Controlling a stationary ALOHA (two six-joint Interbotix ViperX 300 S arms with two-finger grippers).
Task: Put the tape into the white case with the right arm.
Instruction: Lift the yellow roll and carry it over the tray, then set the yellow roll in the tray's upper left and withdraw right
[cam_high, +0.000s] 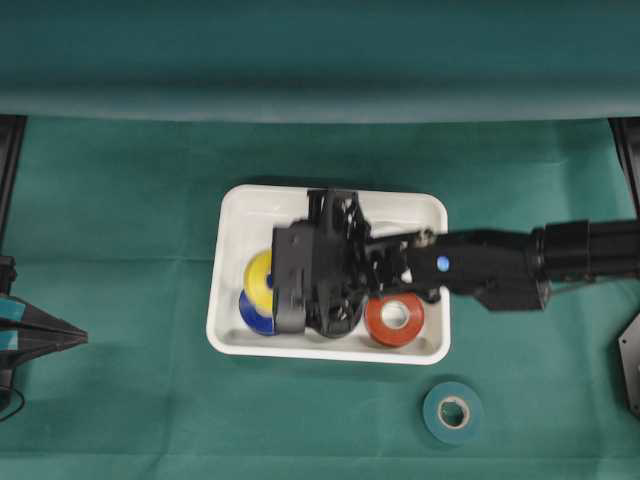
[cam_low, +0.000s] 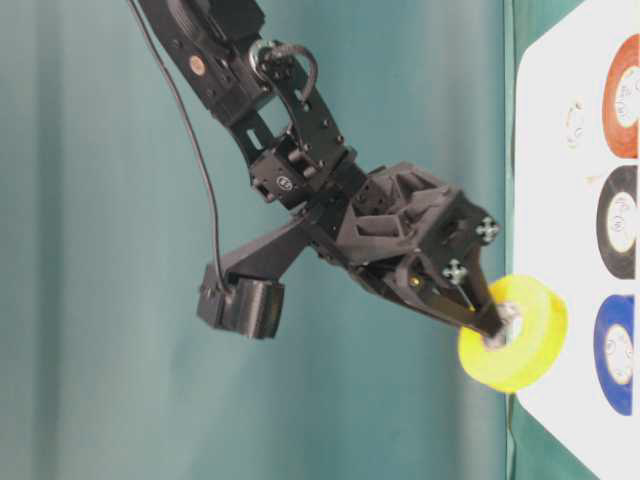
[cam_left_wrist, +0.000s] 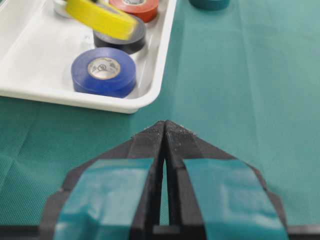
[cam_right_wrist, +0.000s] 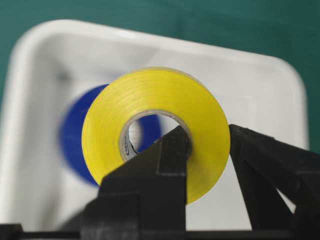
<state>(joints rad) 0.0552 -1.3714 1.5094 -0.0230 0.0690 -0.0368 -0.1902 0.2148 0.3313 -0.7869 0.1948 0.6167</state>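
My right gripper needs to move the tape about 4 cm across, away from the blue roll, and about 1 cm down, over an open part of the case's bottom, before it lets the tape drop, because the yellow tape (cam_high: 258, 276) still overlaps the blue roll (cam_high: 252, 312).
The white case (cam_high: 250, 215) lies mid-table holding a blue roll (cam_high: 252, 312), a red roll (cam_high: 394, 317) and a black roll (cam_left_wrist: 131, 44). My right gripper (cam_right_wrist: 205, 132) hangs over the case's left half, shut on a yellow tape roll (cam_right_wrist: 150, 100). One finger sits through the roll's core and the other presses its outer side. From table level the yellow tape (cam_low: 530, 345) hangs just above the case (cam_low: 560, 120), tilted. My left gripper (cam_left_wrist: 165, 124) hangs shut and empty above the cloth, left of the case.
A teal tape roll (cam_high: 452, 411) lies on the green cloth outside the case, off its front right corner. The right arm (cam_high: 520, 262) stretches in from the right edge above the case. Green cloth surrounds the case.
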